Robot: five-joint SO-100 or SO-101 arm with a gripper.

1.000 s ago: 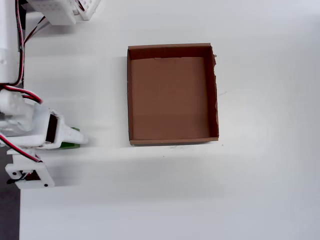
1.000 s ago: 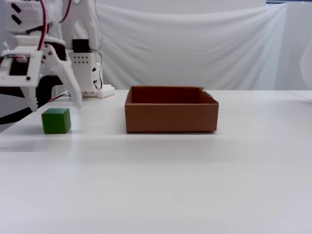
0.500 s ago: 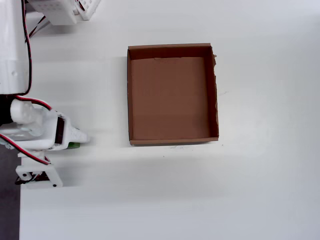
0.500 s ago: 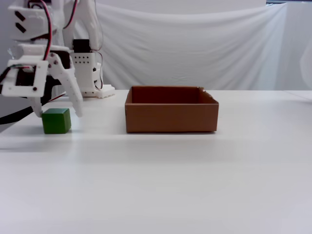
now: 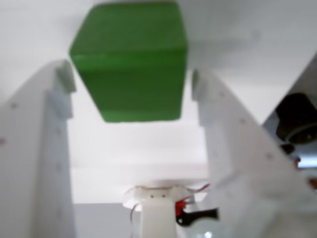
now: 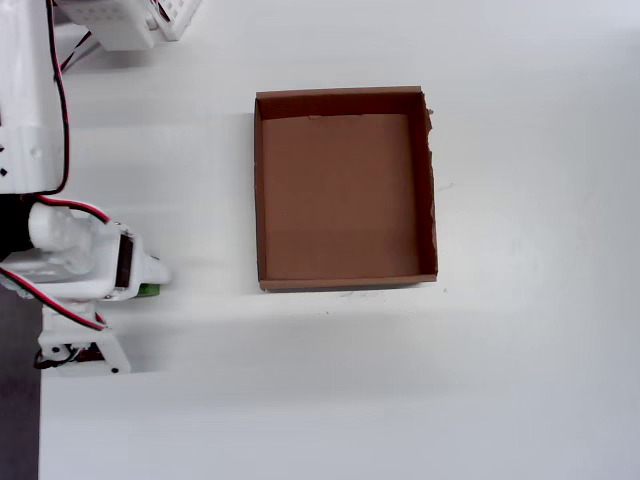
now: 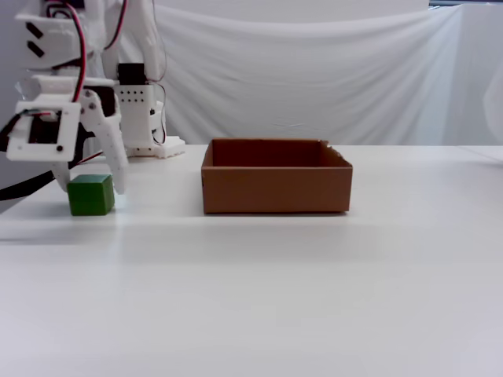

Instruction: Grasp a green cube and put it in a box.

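Note:
Next, my gripper grabs the green cube by its two opposite sides to put the cube in the box.
The green cube rests on the white table at the far left, well left of the box. My gripper is lowered over the cube and open, one white finger on each side of it. In the wrist view the green cube sits between the tips of the gripper, with narrow gaps on both sides. From overhead the gripper covers nearly all of the green cube, leaving only a green sliver. The brown cardboard box holds nothing.
The arm's white base stands at the back left, with red and black cables running down to the wrist. The table's left edge runs close beside the gripper. A white cloth hangs behind the table.
The gripper has come down over the cube, from above its top to straddling it. The cube and the box have stayed in place.

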